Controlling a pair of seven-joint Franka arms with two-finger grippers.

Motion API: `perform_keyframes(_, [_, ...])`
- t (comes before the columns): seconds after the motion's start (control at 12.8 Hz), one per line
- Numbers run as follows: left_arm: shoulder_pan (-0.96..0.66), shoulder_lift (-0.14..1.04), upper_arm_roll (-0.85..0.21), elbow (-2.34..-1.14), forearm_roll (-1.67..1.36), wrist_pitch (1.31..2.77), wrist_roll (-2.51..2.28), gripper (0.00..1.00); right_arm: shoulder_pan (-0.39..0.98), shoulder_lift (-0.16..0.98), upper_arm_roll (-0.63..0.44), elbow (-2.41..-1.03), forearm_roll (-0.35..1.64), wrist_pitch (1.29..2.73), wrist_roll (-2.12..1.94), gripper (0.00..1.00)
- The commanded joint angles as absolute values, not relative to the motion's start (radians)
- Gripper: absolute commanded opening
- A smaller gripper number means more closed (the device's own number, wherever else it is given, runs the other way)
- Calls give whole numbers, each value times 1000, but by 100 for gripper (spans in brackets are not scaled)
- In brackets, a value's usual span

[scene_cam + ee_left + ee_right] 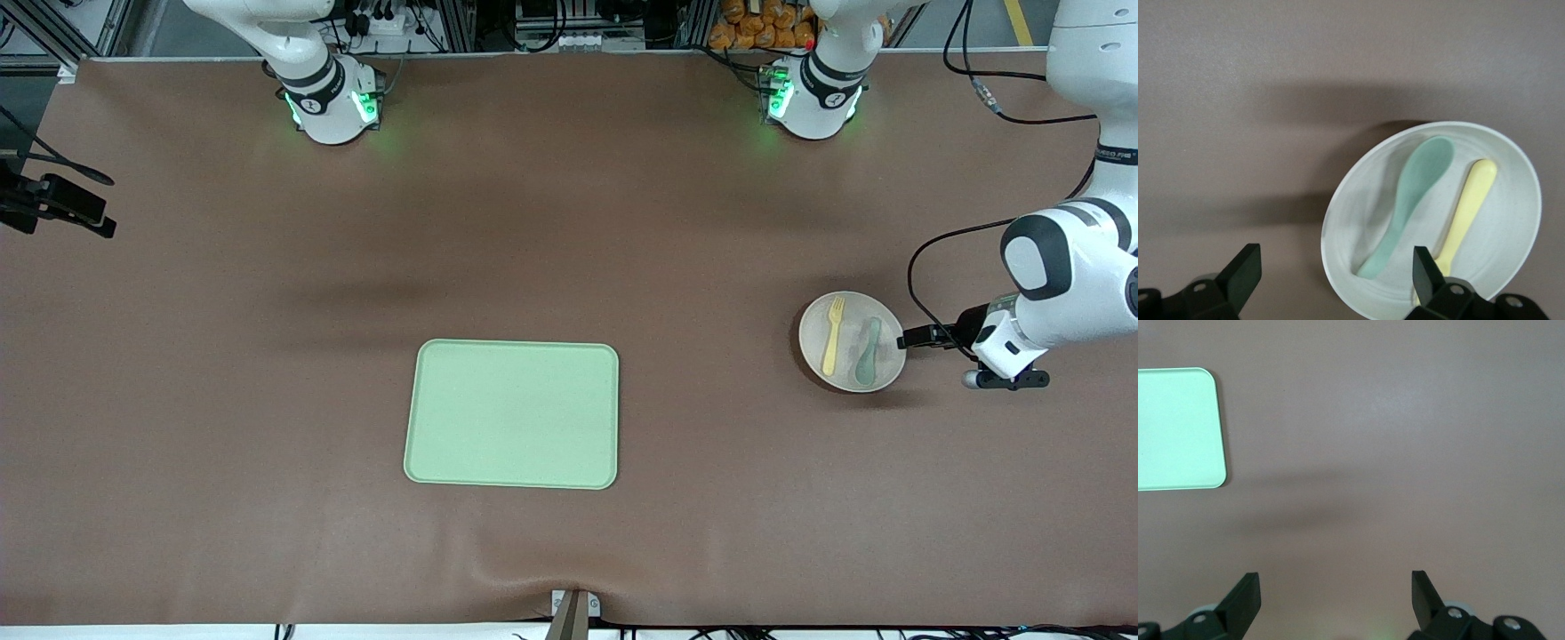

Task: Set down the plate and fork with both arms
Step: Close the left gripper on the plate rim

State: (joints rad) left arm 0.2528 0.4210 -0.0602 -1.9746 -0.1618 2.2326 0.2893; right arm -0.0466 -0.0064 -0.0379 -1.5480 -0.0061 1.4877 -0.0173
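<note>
The off-white plate needs to go onto the light-green tray [512, 414], so I should next grab the plate by its rim [902, 350] with my left gripper.
The off-white plate [852, 313] lies on the table toward the left arm's end. On it lie the pale-yellow fork [833, 336] and a teal-green spoon [868, 353], side by side. My left gripper [916, 339] is low beside the plate, open and empty, pointing at its rim. In the left wrist view the plate [1511, 220] with the fork [1468, 207] and the spoon [1408, 200] fills one side. My left gripper [1335, 259] has the plate's rim between its open fingers. My right gripper [1335, 583] is open and empty over bare table and shows at the left edge of the front view.
A rectangular light-green tray [513, 414] lies mid-table, nearer the front camera; its corner shows in the right wrist view [1178, 430]. A black device [58, 203] sits at the table's edge at the right arm's end. The brown mat [267, 400] covers the table.
</note>
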Motion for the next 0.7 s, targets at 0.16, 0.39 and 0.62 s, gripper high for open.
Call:
perform_keyframes(0.16, [288, 472, -69, -1977, -186, 2253, 397, 98, -74, 2, -25, -1529, 14, 1473, -37, 100])
perform_keyframes(0.39, [304, 509, -71, -1976, -250, 2267, 446, 97, -74, 2, -25, -1529, 14, 1473, -38, 100])
perform_keyframes(0.62, [301, 522, -71, -1976, -261, 2279, 479, 71, -74, 2, -25, -1529, 14, 1473, -37, 100])
